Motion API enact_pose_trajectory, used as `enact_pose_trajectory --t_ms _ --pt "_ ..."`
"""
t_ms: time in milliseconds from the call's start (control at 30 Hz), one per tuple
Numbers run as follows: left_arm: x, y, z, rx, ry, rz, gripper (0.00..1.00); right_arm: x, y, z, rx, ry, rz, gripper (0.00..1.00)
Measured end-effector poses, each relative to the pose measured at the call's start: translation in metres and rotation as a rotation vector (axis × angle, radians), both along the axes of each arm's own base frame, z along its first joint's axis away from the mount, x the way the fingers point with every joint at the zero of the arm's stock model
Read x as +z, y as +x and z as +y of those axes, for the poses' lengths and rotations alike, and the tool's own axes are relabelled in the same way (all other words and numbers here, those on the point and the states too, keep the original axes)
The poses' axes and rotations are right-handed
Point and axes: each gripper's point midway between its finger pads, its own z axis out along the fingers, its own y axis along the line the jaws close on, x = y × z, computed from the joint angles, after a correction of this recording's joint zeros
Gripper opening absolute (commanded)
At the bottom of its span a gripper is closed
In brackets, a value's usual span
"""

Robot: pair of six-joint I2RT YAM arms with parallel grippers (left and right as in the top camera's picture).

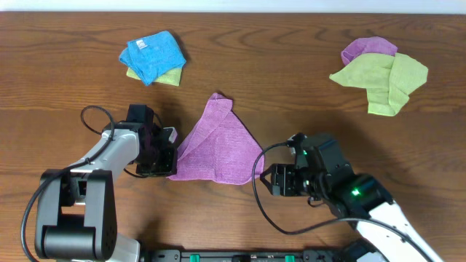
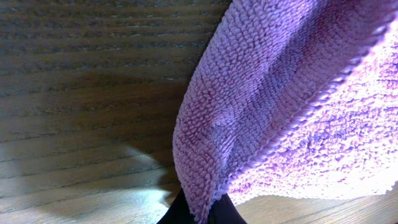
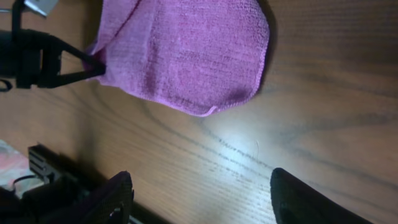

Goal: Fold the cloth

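My right gripper should next grab the purple cloth's near corner (image 1: 253, 178) (image 3: 238, 99), across from my left gripper's corner, to spread and fold the cloth.
A purple cloth (image 1: 215, 142) lies folded into a rough triangle at the table's middle. My left gripper (image 1: 167, 156) is shut on its lower left corner; the left wrist view shows the cloth (image 2: 273, 106) pinched between the dark fingertips (image 2: 200, 214) and draped upward. My right gripper (image 1: 275, 180) is open and empty, just right of the cloth's lower right corner. In the right wrist view the cloth (image 3: 186, 56) lies beyond the open fingers (image 3: 202, 193).
A folded blue cloth (image 1: 153, 54) lies on a yellow-green one (image 1: 169, 76) at the back left. A heap of a green cloth (image 1: 386, 78) and a purple cloth (image 1: 368, 48) lies at the back right. Cables loop near both arms.
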Motion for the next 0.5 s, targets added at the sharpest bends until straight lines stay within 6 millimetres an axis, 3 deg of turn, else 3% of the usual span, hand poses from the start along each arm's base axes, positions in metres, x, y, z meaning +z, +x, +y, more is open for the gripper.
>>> enact_pose_trajectory --t_ms 267,500 --pt "0.0 -0.004 -0.001 0.006 -0.005 0.018 0.06 -0.056 0.017 0.009 0.0 -0.043 0.073 0.7" --pt "0.0 -0.012 -0.003 0.009 -0.017 0.056 0.06 -0.087 0.027 0.021 -0.037 -0.026 0.151 0.69"
